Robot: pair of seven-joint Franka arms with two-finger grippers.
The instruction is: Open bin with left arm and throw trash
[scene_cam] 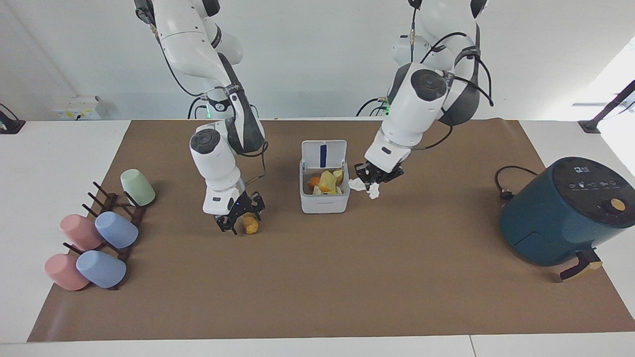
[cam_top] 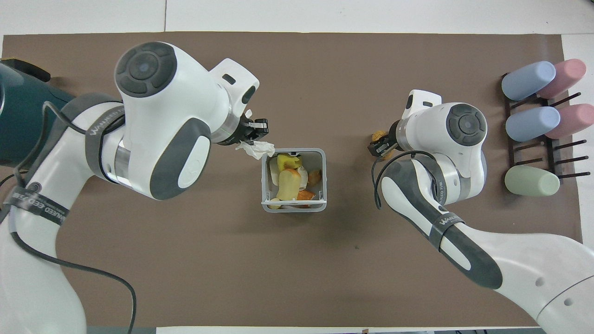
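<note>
My right gripper is to grab the golden-brown crumbed piece next, by its crumbed body, and then this trash should go into the bin.
The white bin stands mid-table with its lid up; yellow and orange pieces lie inside. It also shows in the overhead view. My left gripper is shut on the crumpled white tissue, held in the air just beside the bin's rim, toward the left arm's end; the overhead view shows this gripper and the tissue. My right gripper is down at the mat with its fingers spread around the golden-brown crumbed piece, which peeks out in the overhead view.
A dark-teal air fryer with its cable stands at the left arm's end. A rack of pastel cups sits at the right arm's end, also in the overhead view.
</note>
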